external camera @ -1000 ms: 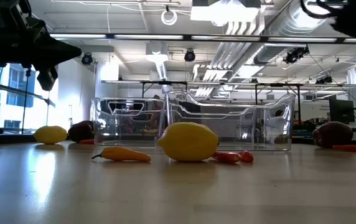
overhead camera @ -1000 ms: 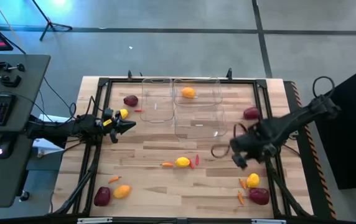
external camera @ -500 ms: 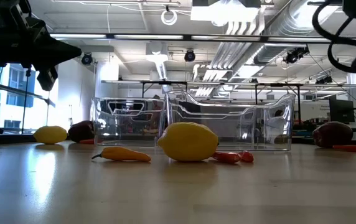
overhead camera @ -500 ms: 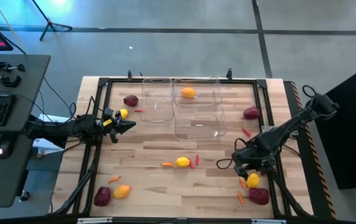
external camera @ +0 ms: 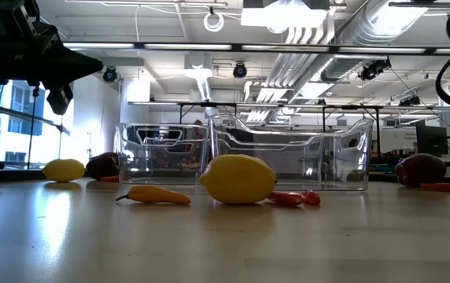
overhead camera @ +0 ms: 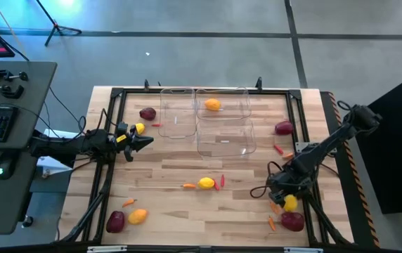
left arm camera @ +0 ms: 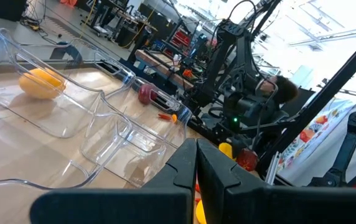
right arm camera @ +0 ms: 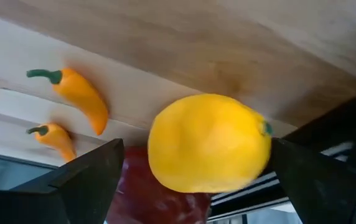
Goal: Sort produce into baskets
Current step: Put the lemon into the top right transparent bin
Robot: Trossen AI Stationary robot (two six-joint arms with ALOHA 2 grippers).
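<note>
My right gripper should next sort the yellow fruit into a clear basket, grabbing it around its rounded middle (overhead camera: 290, 202).
My right gripper (overhead camera: 281, 196) is open, low over the near right of the table. Its two fingers stand on either side of a yellow fruit (right arm camera: 209, 143), with a gap on each side. Two orange peppers (right arm camera: 78, 99) and a dark red round (overhead camera: 292, 221) lie beside that fruit. My left gripper (overhead camera: 142, 143) is shut and empty, held above the table's left side. Three clear baskets (overhead camera: 222, 137) stand at the far middle. One of them holds an orange-yellow fruit (overhead camera: 213, 105).
A yellow fruit (overhead camera: 206, 183) lies mid-table between an orange pepper (overhead camera: 188, 185) and a red pepper (overhead camera: 222, 181). At the left are a dark red round (overhead camera: 147, 113) and a yellow fruit (overhead camera: 139, 128). Near left are an orange fruit (overhead camera: 138, 216) and a dark round (overhead camera: 115, 221). A dark round (overhead camera: 283, 128) is far right.
My right gripper has gone toward the table's near edge and down, from the middle right to the yellow fruit at the near right, and now has it between its fingers. My left gripper has kept still, and the yellow fruit at the near right has shifted a little to the right.
</note>
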